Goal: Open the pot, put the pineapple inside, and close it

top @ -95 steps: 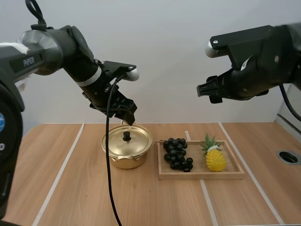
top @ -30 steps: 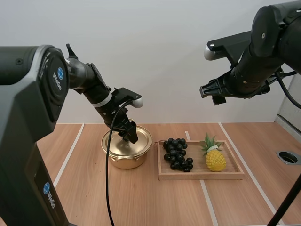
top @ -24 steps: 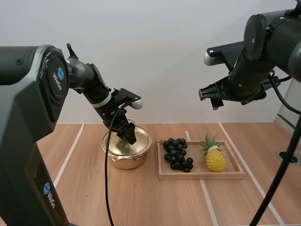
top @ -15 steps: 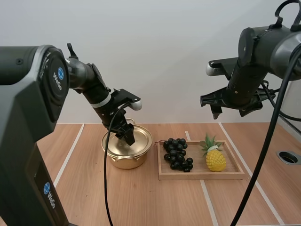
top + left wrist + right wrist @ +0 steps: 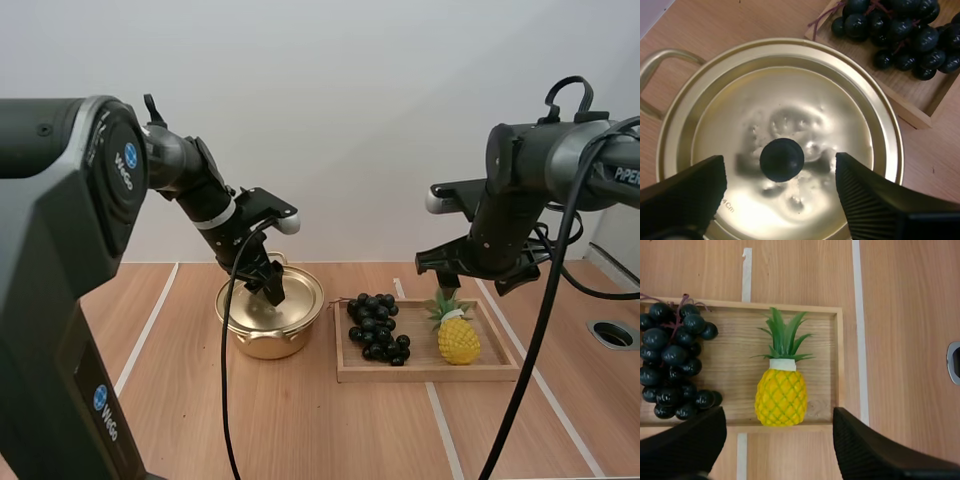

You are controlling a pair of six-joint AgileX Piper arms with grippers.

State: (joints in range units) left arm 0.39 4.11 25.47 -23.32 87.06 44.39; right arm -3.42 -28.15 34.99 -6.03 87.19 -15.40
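Observation:
The gold lid spreads wider than the open fingers of the robot's left gripper, so the gripper needs to grab the lid next by the black knob (image 5: 782, 159) at the lid's center.
A gold pot (image 5: 268, 320) stands on the table with its lid (image 5: 780, 150) on. My left gripper (image 5: 273, 290) is open just above the lid, its fingers (image 5: 685, 192) on either side of the black knob (image 5: 782, 159), apart from it. A yellow pineapple (image 5: 457, 334) with green leaves lies in the wooden tray (image 5: 428, 372) to the right of the pot. My right gripper (image 5: 470, 281) hangs open above the pineapple (image 5: 782, 392), with nothing between its fingers (image 5: 875, 450).
A bunch of dark grapes (image 5: 377, 324) lies in the tray's left half, beside the pineapple, and close to the pot's right side (image 5: 900, 35). White tape lines (image 5: 135, 350) run across the wooden table. A round hole (image 5: 612, 333) sits near the right edge.
My left gripper has sunk down to the pot lid's knob. My right arm has come down and swung over the pineapple in the tray.

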